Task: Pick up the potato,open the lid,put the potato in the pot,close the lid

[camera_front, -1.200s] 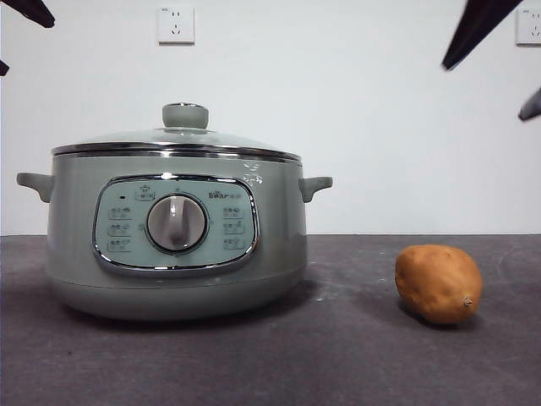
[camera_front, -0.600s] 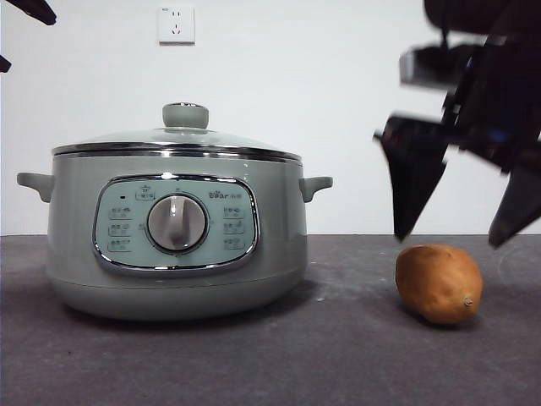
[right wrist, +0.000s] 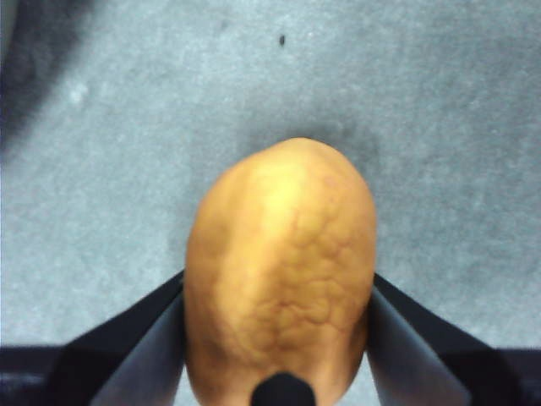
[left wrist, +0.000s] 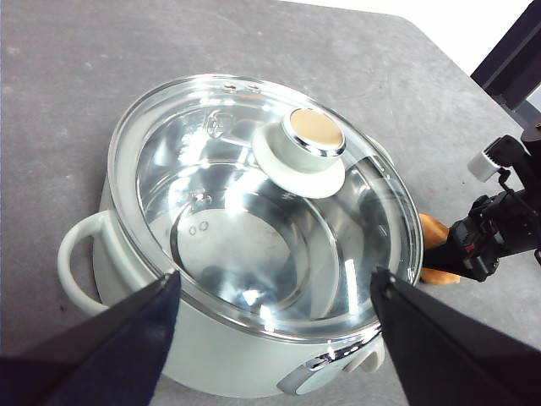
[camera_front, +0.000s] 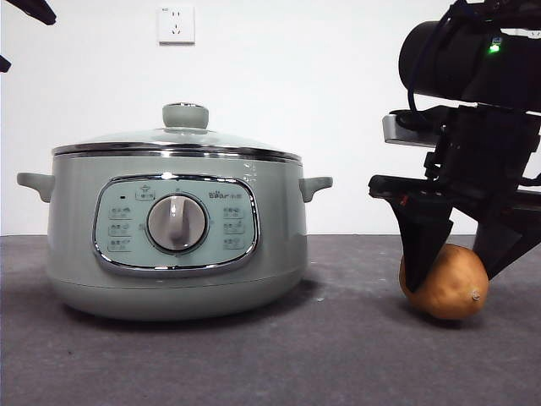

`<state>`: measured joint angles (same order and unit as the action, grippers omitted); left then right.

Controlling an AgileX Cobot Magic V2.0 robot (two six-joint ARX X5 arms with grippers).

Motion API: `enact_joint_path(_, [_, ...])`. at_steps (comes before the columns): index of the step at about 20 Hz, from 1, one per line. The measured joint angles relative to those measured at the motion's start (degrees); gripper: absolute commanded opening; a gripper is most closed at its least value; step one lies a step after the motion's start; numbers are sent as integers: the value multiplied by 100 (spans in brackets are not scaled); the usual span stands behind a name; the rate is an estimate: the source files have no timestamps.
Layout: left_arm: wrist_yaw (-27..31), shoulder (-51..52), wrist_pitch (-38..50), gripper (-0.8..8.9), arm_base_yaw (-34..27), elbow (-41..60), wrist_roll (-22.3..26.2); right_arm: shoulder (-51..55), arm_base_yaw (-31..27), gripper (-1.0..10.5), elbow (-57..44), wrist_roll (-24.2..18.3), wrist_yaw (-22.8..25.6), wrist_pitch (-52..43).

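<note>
I should grab the glass lid by its knob (camera_front: pixel 185 116) with my left gripper next. Then the pot will be open for the potato (camera_front: pixel 448 292).
The orange-brown potato (camera_front: pixel 448 292) lies on the dark table to the right of the pot (camera_front: pixel 279 245). My right gripper (camera_front: pixel 451 282) has come down over it, one black jaw pressing each side. In the right wrist view the potato (right wrist: pixel 283 271) fills the gap of that gripper (right wrist: pixel 279 279). The glass lid (camera_front: pixel 127 138) with its green knob (camera_front: pixel 185 115) sits shut on the pot. My left gripper (left wrist: pixel 275 275) hangs open and empty above the lid (left wrist: pixel 254 194); in the front view it is a black tip (camera_front: pixel 30 10) at the top left.
The pot's side handle (camera_front: pixel 314 184) points toward the potato, with a gap of table between them. A white wall with a socket (camera_front: pixel 176 24) stands behind. The left wrist view shows the right arm (left wrist: pixel 499 228) beyond the pot, with a bit of potato (left wrist: pixel 431 233).
My right gripper has come down from the top right corner onto the potato and its jaws have narrowed against it. The potato has shifted slightly right. The pot, lid and left gripper have not moved.
</note>
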<state>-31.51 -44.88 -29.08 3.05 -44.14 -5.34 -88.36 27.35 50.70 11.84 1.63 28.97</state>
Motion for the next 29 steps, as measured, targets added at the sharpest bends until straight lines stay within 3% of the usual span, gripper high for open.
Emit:
enact_joint_path(7, [22, -181, 756, 377, 203, -2, -103, 802, 0, -2, 0, 39, 0, 426])
enact_joint_path(14, [931, -1073, 1921, 378, 1082, -7, -282, 1408, 0, -1, 0, 46, 0, 702])
enact_joint_path(21, [1937, -2326, 2009, 377, 1899, -986, -50, 1462, 0, 0, 0, 125, 0, 925])
enact_joint_path(29, [2391, -3362, 2081, 377, 2264, -1220, 284, 1462, 0, 0, 0, 199, 2, 997])
